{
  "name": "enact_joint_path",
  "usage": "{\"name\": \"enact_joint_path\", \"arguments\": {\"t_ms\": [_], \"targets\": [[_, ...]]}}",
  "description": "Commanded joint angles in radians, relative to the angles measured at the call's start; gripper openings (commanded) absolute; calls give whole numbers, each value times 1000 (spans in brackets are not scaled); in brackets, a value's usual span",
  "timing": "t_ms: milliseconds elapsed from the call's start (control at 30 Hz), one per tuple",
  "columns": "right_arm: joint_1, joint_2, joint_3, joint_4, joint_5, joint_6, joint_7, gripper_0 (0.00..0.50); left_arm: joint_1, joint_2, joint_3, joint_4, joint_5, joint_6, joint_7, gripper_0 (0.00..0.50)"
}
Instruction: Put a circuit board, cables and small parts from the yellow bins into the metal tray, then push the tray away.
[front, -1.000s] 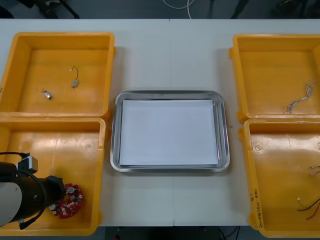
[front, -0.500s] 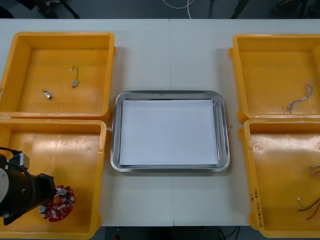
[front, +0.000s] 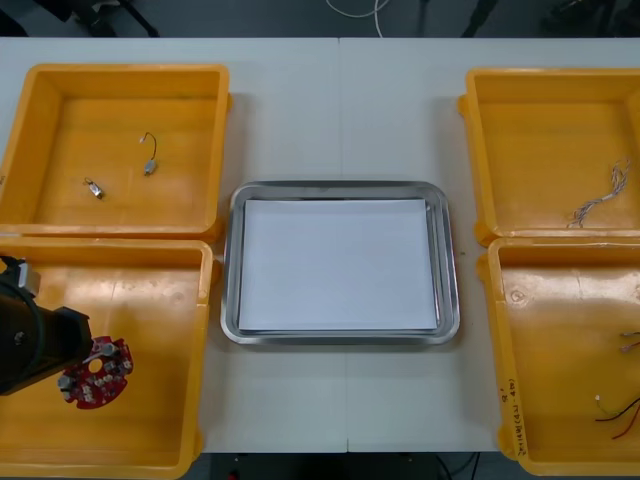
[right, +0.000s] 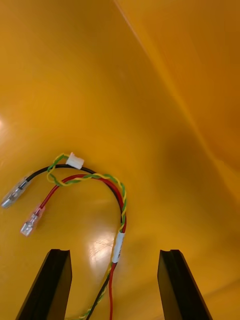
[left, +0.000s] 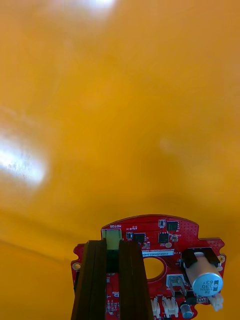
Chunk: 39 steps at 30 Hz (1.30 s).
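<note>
My right gripper is to pick up the cable next by its white sleeve (right: 118, 247), where the wires run bundled, because the cable's loose ends splay out slack.
A round red circuit board (front: 97, 372) hangs over the near left yellow bin (front: 150, 300), and my left gripper (front: 78, 362) is shut on a connector at its edge. In the left wrist view the two fingers (left: 95, 270) pinch a pale connector standing on the circuit board (left: 165, 235), my left gripper (left: 112, 246) being above the bin floor. My right gripper (right: 115, 254) stands open low over the near right bin's floor. A red and yellow cable (right: 100, 180) lies between and beyond its fingers. The metal tray (front: 452, 270), white inside, holds nothing.
Two small metal parts (front: 93, 187) (front: 149, 166) lie in the far left bin. A twisted blue and white cable (front: 598, 203) rests in the far right bin (front: 540, 110). The near right bin (front: 560, 330) holds cables (front: 618, 408) by its right wall.
My left arm has drawn back to the left and away from the bin's near wall, carrying the circuit board with it. The tray and bins have not moved.
</note>
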<state>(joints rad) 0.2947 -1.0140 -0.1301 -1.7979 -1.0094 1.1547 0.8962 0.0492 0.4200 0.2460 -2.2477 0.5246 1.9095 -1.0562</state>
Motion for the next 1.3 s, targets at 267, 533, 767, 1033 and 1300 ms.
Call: {"name": "enact_joint_path", "arguments": {"t_ms": [267,533,767,1033,1300], "targets": [[-14,25,21,18,12,-16,10,500,-157,112,41,-35,60,10,61,0],[-14,48,23,18,18,-18,7,500,-232,183,1,-35,130,10,39,0],[-12,55,23,18,26,-18,10,500,-321,218,-57,-30,150,10,36,0],[-11,75,23,32,32,-30,12,500,-445,229,-166,39,161,10,51,0],[-11,94,23,32,43,-30,12,500,-546,223,-289,79,166,10,84,0]]}}
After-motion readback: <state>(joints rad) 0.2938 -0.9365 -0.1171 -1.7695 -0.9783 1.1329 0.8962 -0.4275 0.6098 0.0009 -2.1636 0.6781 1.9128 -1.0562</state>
